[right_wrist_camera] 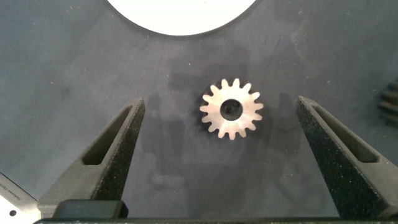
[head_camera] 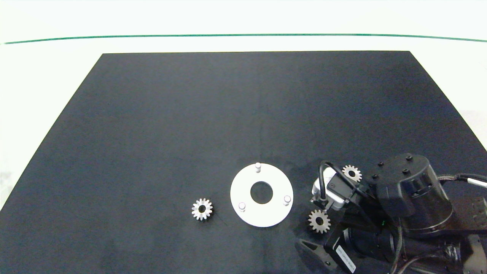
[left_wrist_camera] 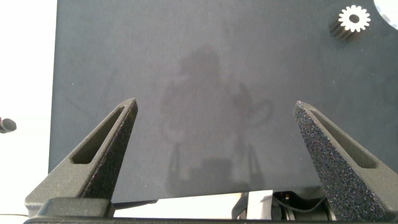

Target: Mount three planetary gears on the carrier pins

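I should use my right gripper to grab the gear by its toothed rim (head_camera: 327, 221), so the silver gear's center hole (head_camera: 319, 221) stays free to slide onto a carrier pin.
A flat white ring-shaped disc (head_camera: 243, 190) lies on the black mat with three bare carrier pins: one at the far side (head_camera: 258, 166), one near-left (head_camera: 242, 206), one near-right (head_camera: 287, 199). Three silver planetary gears lie flat on the mat: one left of the disc (head_camera: 202, 209), one right of it (head_camera: 319, 220), and one farther right (head_camera: 351, 173) beside the right arm (head_camera: 407, 190). My right gripper (right_wrist_camera: 221, 99) is open and straddles the gear (right_wrist_camera: 231, 109) without touching it, with the disc's rim (right_wrist_camera: 180, 15) beyond. My left gripper (left_wrist_camera: 214, 104) is open over bare mat.
The black mat (head_camera: 190, 114) covers most of a white table, whose bare margin shows around it. In the left wrist view a gear (left_wrist_camera: 354, 18) lies well beyond the fingers. The right arm's bulk and cables fill the near right corner.
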